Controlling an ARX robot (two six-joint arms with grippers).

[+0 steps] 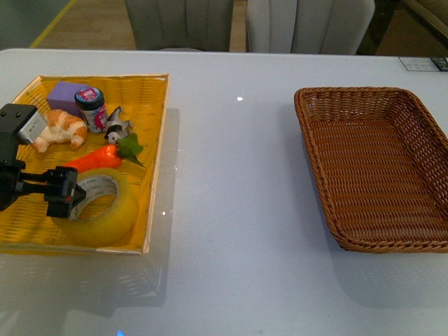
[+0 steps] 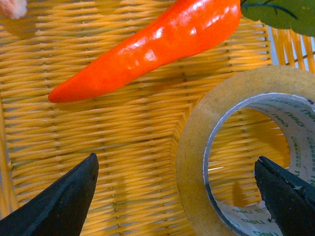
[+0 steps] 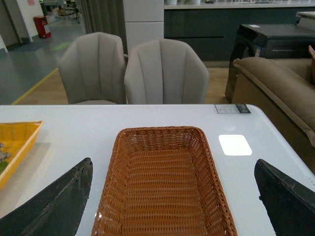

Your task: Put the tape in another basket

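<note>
I need to grab the tape roll by its ring wall (image 2: 192, 162) with my left gripper next. Then I can move the tape into the wicker basket.
The tape (image 1: 106, 208), a wide yellowish roll with a white printed core, lies flat in the front right corner of the yellow tray (image 1: 158, 150). My left gripper (image 1: 68, 193) hovers open at the roll's left side. In the left wrist view the tape (image 2: 193, 147) has one wall between the open fingers of the left gripper (image 2: 176, 160): one finger is over the tray weave, the other over the core hole. The brown wicker basket (image 1: 378, 164) stands empty at the right. My right gripper (image 3: 172, 164) is open, held back in front of the basket (image 3: 162, 182), holding nothing; it is out of the front view.
The tray also holds an orange carrot (image 1: 91, 159) just behind the tape, a croissant (image 1: 63, 128), a purple block (image 1: 66, 93), a small jar (image 1: 91, 108) and a small figure (image 1: 117, 124). White table (image 1: 238, 210) lies between tray and basket. Chairs (image 3: 165, 71) stand behind.
</note>
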